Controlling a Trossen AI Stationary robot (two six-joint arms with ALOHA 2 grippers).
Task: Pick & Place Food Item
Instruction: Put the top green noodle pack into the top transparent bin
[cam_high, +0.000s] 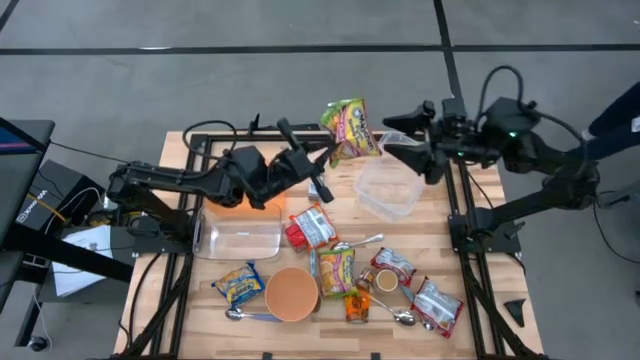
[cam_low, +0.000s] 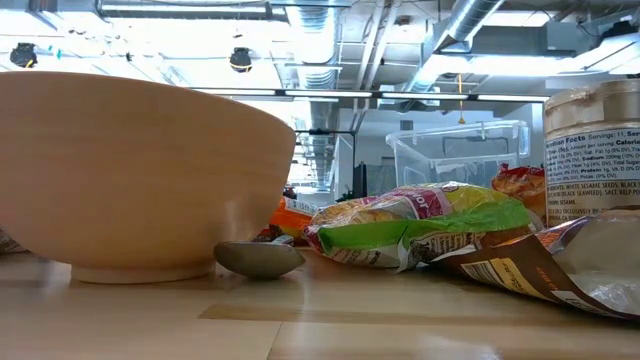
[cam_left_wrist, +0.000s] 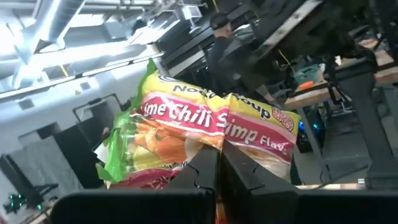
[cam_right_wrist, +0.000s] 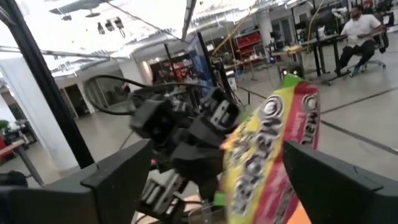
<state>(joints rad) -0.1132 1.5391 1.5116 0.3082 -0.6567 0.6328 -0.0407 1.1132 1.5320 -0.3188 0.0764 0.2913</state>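
My right gripper grabs the noodle packet by its lettered middle (cam_high: 351, 128) next, to place it in the clear container (cam_high: 390, 190).
A green, yellow and pink noodle packet (cam_high: 350, 128) is held in the air over the far middle of the table, and my left gripper (cam_high: 322, 168) is shut on it. In the left wrist view the packet (cam_left_wrist: 205, 134) rises above my shut fingers (cam_left_wrist: 219, 174). My right gripper (cam_high: 392, 137) stands open just right of the packet. In the right wrist view the packet (cam_right_wrist: 270, 155) shows between its two spread fingers (cam_right_wrist: 214, 165), and I see no touch. Neither gripper shows in the low view. My left gripper pinches the packet's lower edge (cam_left_wrist: 217, 149) between its two fingers. The fingers come from the table's left, about level and slightly raised. The packet stands up above the fingers, creased where they meet it, lifted clear of the table.
An open clear container (cam_high: 388, 188) sits below the right gripper. A clear box (cam_high: 238, 232) with an orange lid stands at the left. Near the front lie several snack packets (cam_high: 312, 228), an orange bowl (cam_high: 292, 293), spoons (cam_low: 258, 258) and a jar (cam_low: 595, 140).
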